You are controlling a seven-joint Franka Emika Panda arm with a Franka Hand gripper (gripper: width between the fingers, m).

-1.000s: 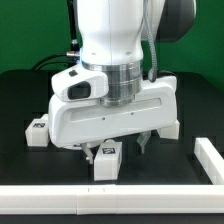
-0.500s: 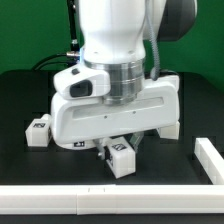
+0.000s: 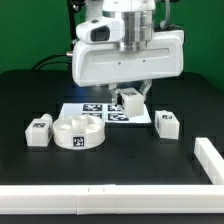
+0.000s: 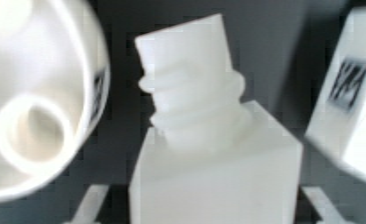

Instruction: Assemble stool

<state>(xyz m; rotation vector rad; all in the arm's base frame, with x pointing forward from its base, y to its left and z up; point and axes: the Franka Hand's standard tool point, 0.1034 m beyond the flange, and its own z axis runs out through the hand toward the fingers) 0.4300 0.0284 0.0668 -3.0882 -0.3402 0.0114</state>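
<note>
The held leg's lower end is above the black table in the exterior view, so my gripper should keep holding the leg and lower it about 6 cm first, before letting go.
My gripper [image 3: 128,96] is shut on a white stool leg [image 3: 129,102] and holds it above the table, in front of the marker board [image 3: 96,110]. The round white seat [image 3: 78,133] lies on the black table, in front of the gripper and toward the exterior view's left. One loose leg [image 3: 38,131] stands to the seat's left and another [image 3: 166,123] to the right. In the wrist view the held leg [image 4: 206,140] fills the middle with its threaded end pointing away. The seat [image 4: 29,110] is beside it.
A long white border rail [image 3: 100,200] runs along the table's front edge and turns up the exterior view's right side [image 3: 208,160]. A blurred white object with dark marks [image 4: 349,100] shows at the edge of the wrist view.
The gripper has risen from the table's front and moved back toward the marker board with the leg in it. The seat, hidden before, is now uncovered.
</note>
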